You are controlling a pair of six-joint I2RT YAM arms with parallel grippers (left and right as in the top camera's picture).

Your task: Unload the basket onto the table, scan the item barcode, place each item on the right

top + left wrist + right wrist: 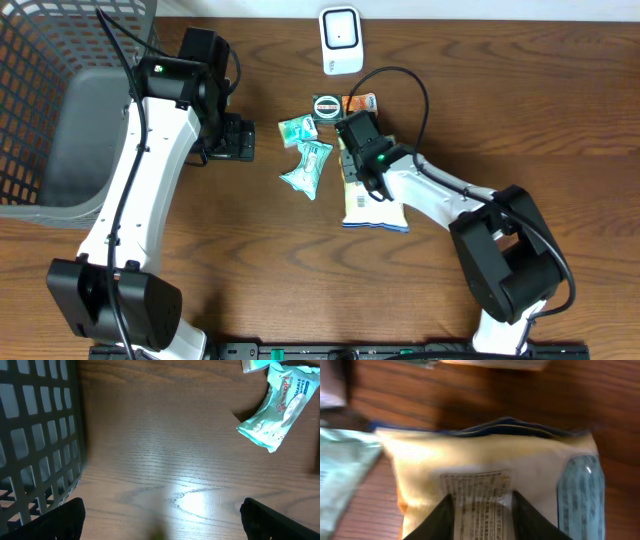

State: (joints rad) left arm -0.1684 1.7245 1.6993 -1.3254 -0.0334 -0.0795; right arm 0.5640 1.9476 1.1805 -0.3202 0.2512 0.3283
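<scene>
The right gripper grabs the cleaning product bag (378,205) by the bag's side edge along its blue panel next, so the barcode stays uncovered to scan.
A yellow-and-white cleaning product bag (378,205) lies flat on the table, printed label up (480,487). My right gripper (352,150) hangs over its upper end. In the right wrist view its jaws (482,510) stand partly open, with the label strip between the fingers and the bag resting on the wood. A white scanner (340,40) stands at the table's far edge. Left of the pile, my left gripper (240,138) is wide open over bare wood (162,515) and holds nothing.
A teal wipes pack (308,165) (277,410), a small teal packet (297,128), a square dark green packet with a round logo (327,105) and an orange packet (362,101) lie beside the bag. A dark mesh basket (40,100) (35,435) fills the far left.
</scene>
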